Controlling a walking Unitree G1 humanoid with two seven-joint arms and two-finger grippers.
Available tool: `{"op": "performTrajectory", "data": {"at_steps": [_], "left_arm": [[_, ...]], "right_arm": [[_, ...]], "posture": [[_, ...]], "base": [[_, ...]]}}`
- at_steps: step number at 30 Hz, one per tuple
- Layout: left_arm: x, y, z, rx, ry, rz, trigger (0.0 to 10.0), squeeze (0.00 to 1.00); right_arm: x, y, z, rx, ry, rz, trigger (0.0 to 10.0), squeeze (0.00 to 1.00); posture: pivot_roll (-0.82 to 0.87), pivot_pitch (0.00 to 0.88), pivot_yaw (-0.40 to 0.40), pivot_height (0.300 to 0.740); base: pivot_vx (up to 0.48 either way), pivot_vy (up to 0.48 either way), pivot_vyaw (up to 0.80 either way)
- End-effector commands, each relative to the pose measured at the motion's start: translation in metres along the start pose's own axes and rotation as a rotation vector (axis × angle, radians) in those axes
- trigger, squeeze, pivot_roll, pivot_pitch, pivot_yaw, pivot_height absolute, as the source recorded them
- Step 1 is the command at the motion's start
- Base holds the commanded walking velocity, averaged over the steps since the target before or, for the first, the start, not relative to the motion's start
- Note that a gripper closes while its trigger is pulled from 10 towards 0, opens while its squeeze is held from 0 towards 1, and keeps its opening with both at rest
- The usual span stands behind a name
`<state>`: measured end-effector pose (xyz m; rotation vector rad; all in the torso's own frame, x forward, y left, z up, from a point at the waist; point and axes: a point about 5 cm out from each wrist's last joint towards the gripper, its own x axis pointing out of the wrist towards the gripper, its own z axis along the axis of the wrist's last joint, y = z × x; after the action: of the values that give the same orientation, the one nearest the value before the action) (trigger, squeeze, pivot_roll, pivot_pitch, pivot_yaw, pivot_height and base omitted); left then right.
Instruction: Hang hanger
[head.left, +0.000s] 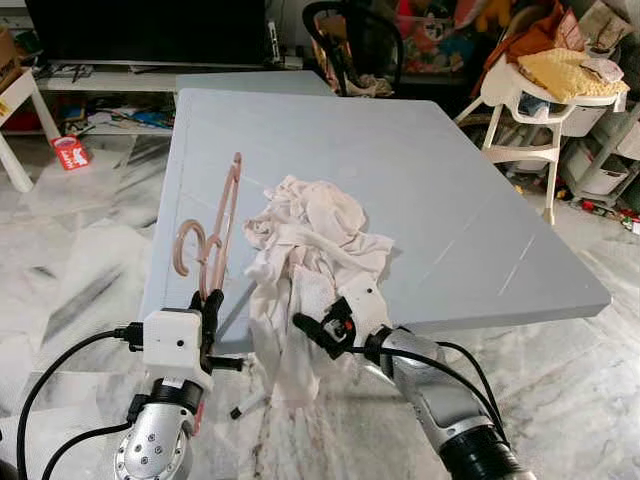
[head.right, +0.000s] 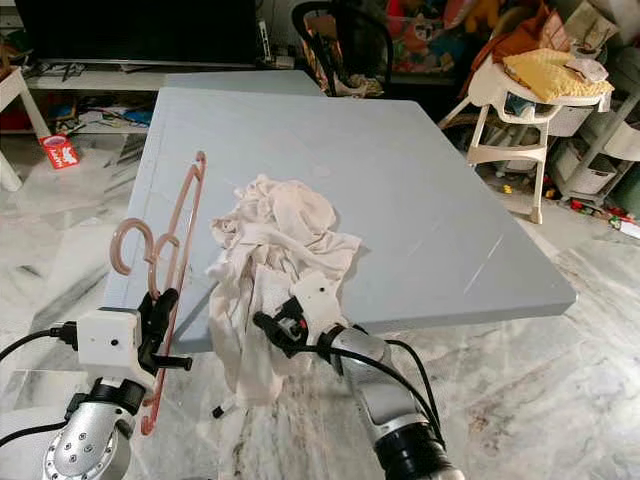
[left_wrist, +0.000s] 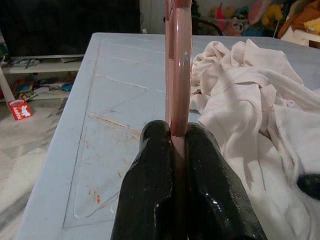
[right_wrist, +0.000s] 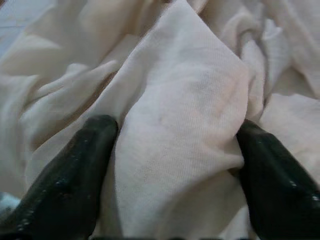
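Note:
I need to get the white garment ready for the hanger (head.left: 222, 225), so next I should grab it with my right gripper by its bulging fold (head.left: 310, 300).
A pink plastic hanger (head.left: 222, 225) slants up over the front left of the grey table (head.left: 450, 180), its hook curling to the left. My left gripper (head.left: 211, 305) is shut on the hanger's neck, just below the hook (left_wrist: 179, 65), black fingers (left_wrist: 150, 170) pinching it from both sides. A crumpled white garment (head.left: 310, 240) lies on the table beside the hanger and droops over the front edge. My right gripper (head.left: 318, 322) is at that edge, open, with a fold of the garment (right_wrist: 175, 125) bulging between its spread fingertips (right_wrist: 85, 150).
A white high chair (head.left: 545, 90) stands at the back right, a black chair (head.left: 350, 45) behind the table. A red box (head.left: 70, 152) lies on the marble floor to the left, near a low TV shelf (head.left: 100, 80).

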<state>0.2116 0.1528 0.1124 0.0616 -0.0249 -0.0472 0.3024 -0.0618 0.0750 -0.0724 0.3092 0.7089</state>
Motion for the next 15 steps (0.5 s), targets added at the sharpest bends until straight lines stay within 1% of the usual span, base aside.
{"op": "performTrajectory", "data": {"at_steps": [1,3,15], "left_arm": [[-0.0018,-0.0018,-0.0096,-0.001,0.054,-0.008,10.0,0.00],[-0.0016,-0.0021,-0.0097,-0.001,0.054,-0.008,10.0,0.00],[-0.0026,-0.0027,-0.0101,-0.005,0.059,-0.005,10.0,0.00]], "right_arm": [[-0.0043,-0.0146,-0.0162,0.034,0.083,-0.084,0.0,0.00],[-0.0036,-0.0169,-0.0164,0.023,0.089,-0.093,0.0,0.00],[-0.0014,-0.0185,-0.0200,0.029,0.105,-0.106,0.0,0.00]], "posture": [[0.19,0.059,-0.106,0.740],[0.19,0.058,-0.106,0.740],[0.19,0.060,-0.109,0.740]], "base": [[0.000,0.000,0.00],[0.000,0.000,0.00],[0.000,0.000,0.00]]}}
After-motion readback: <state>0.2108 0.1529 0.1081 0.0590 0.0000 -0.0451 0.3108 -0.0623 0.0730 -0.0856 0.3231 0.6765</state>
